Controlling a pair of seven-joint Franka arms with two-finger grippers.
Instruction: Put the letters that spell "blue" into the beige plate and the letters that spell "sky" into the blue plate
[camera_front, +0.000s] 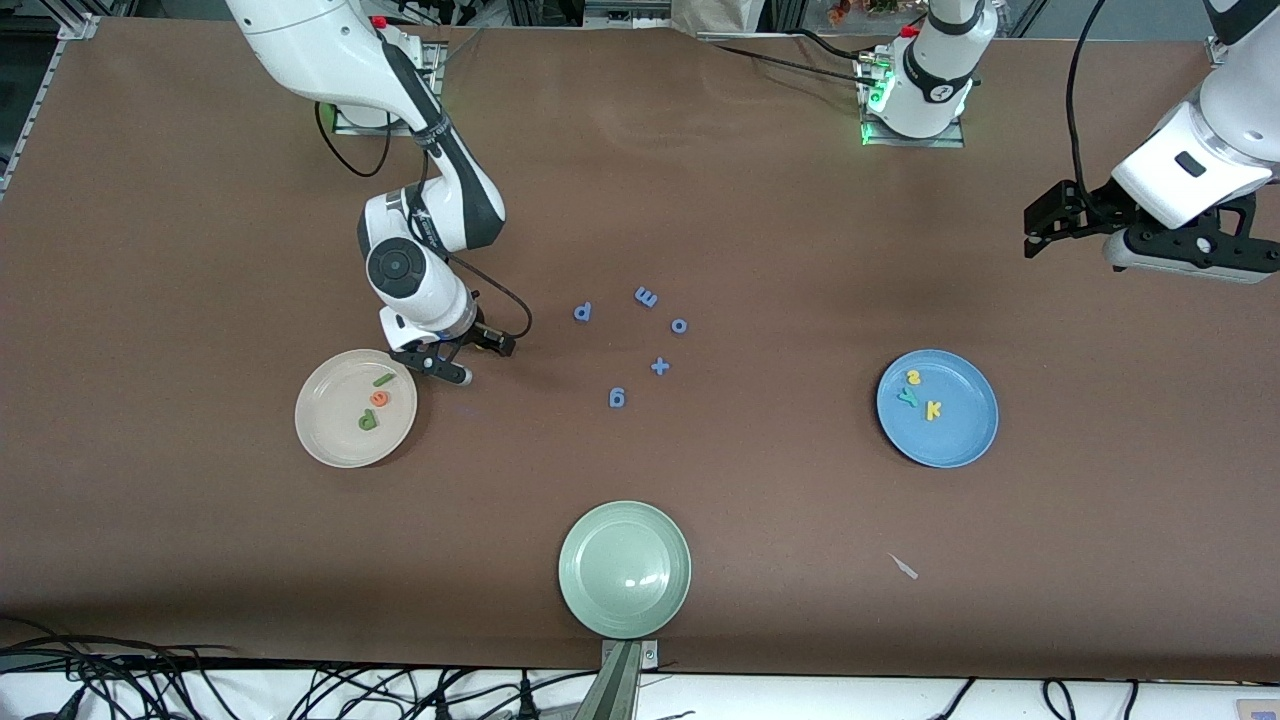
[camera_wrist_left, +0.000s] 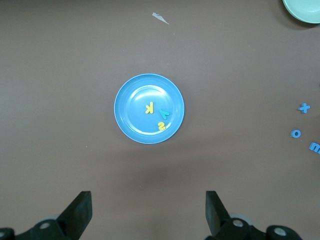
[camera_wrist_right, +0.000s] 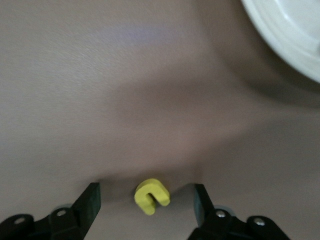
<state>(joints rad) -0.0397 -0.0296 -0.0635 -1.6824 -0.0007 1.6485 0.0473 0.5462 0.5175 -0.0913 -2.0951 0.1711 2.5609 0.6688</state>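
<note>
I should close my right gripper now, because my right gripper's fingers are level with the u between them. Closing now would hold the yellow u (camera_wrist_right: 150, 186).
The beige plate (camera_front: 330, 425) lies toward the right arm's end and holds the green l (camera_front: 383, 379), orange e (camera_front: 379, 398) and dark green b (camera_front: 368, 421). My right gripper (camera_front: 440, 366) is low at the table beside that plate's rim (camera_wrist_right: 290, 35). It is open, and the yellow u (camera_wrist_right: 151, 196) lies on the table between its fingers, touching neither. The blue plate (camera_front: 962, 432) holds the yellow s (camera_front: 913, 377), teal y (camera_front: 907, 396) and yellow k (camera_front: 933, 409). My left gripper (camera_front: 1042, 222) waits open and empty, high over the left arm's end, looking down on the blue plate (camera_wrist_left: 132, 107).
Several all-blue letters (camera_front: 646, 297) lie scattered mid-table between the two plates. A pale green plate (camera_front: 625, 568) sits near the table's front edge. A small white scrap (camera_front: 904, 566) lies nearer the front camera than the blue plate.
</note>
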